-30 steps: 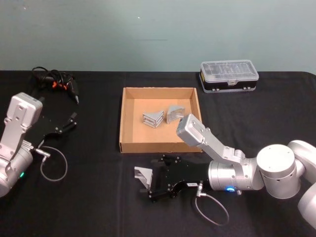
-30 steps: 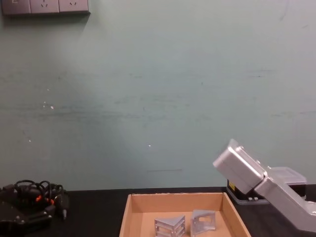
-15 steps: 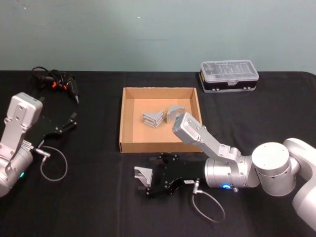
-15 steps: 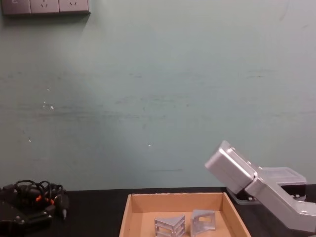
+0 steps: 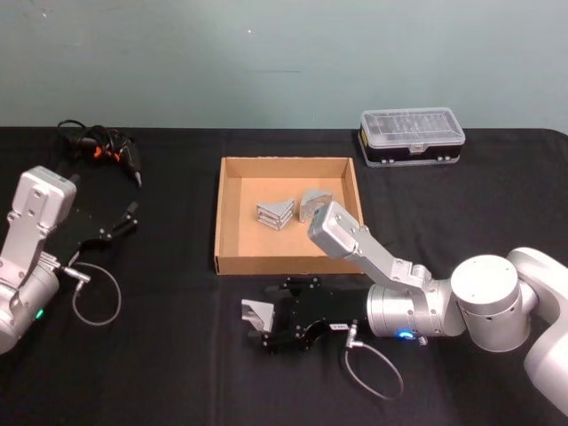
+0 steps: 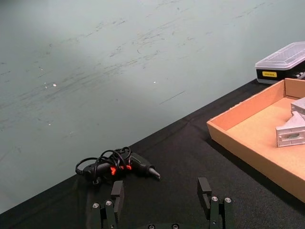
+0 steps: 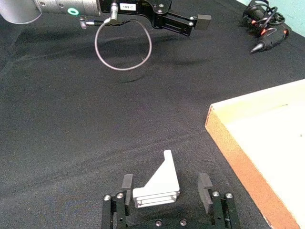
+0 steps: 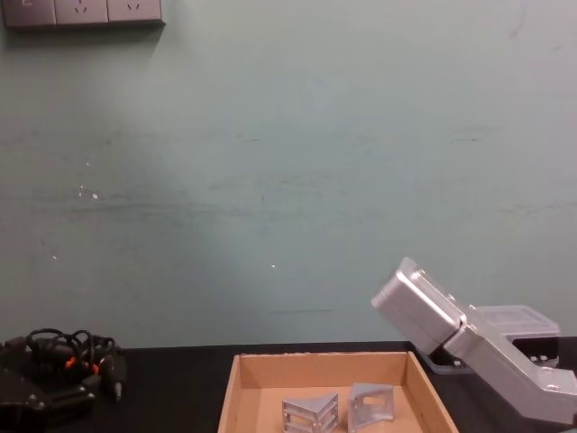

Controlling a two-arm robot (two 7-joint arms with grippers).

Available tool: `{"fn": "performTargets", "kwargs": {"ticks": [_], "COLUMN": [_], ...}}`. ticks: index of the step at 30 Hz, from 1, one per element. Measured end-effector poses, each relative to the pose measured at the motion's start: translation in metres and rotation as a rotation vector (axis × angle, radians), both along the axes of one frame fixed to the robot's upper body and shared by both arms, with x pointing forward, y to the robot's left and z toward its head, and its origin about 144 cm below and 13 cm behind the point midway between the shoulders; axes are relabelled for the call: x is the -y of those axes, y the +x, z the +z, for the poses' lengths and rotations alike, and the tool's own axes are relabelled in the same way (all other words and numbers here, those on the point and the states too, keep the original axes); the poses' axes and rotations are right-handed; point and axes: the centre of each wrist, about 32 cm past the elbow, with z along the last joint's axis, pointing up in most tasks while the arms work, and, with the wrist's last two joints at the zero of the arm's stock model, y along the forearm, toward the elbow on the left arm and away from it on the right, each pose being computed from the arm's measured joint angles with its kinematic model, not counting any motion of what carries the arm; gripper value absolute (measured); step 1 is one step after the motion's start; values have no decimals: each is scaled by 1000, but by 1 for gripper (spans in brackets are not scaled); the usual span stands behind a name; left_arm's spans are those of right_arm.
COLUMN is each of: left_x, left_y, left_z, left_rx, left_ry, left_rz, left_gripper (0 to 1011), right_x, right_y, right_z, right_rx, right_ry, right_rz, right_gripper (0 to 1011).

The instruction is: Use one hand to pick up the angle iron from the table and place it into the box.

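Note:
The right gripper will next grip the silver angle iron by its thick base (image 7: 156,194) to place it into the box (image 7: 264,143).
A silver angle iron (image 5: 257,312) lies on the black table (image 5: 160,373), in front of the brown cardboard box (image 5: 284,264). My right gripper (image 5: 260,321) is low over the table and open. In the right wrist view the angle iron (image 7: 157,188) sits between its fingers (image 7: 127,182), with a gap on each side. Two more angle irons (image 5: 276,213) rest inside the box, and the chest view shows them (image 8: 311,413) too. My left gripper (image 6: 160,188) is open and holds nothing, parked at the table's left (image 5: 124,220).
A clear-lidded plastic case (image 5: 411,136) stands at the back right. A black tool with a tangled cable (image 5: 102,146) lies at the back left. A loose cable loop (image 5: 96,297) hangs by the left arm. The box wall (image 7: 238,157) runs close beside the right gripper.
The right arm has shifted a little to the left, bringing its open fingers further around the angle iron. The left arm has not moved.

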Motion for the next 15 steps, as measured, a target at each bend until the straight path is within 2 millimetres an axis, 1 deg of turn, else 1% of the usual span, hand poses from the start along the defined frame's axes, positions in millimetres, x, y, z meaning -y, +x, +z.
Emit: {"fn": "performTargets", "kwargs": {"ticks": [1, 3, 4, 6, 7, 10, 11, 15], "left_x": [0, 0, 0, 0, 0, 0, 0, 0], "left_y": [0, 0, 0, 0, 0, 0, 0, 0], "left_z": [0, 0, 0, 0, 0, 0, 0, 0], "left_rx": [0, 0, 0, 0, 0, 0, 0, 0], "left_ry": [0, 0, 0, 0, 0, 0, 0, 0], "left_rz": [0, 0, 0, 0, 0, 0, 0, 0], "left_gripper": [1011, 1011, 1011, 1011, 1011, 1011, 1011, 1011], "right_x": [0, 0, 0, 0, 0, 0, 0, 0], "right_y": [0, 0, 0, 0, 0, 0, 0, 0], "right_z": [0, 0, 0, 0, 0, 0, 0, 0], "right_rx": [0, 0, 1, 1, 1, 1, 1, 2], "right_ry": [0, 1, 1, 1, 1, 2, 2, 3], "right_rz": [0, 0, 0, 1, 1, 1, 1, 1], "right_gripper": [870, 820, 768, 735, 682, 611, 554, 528]}}
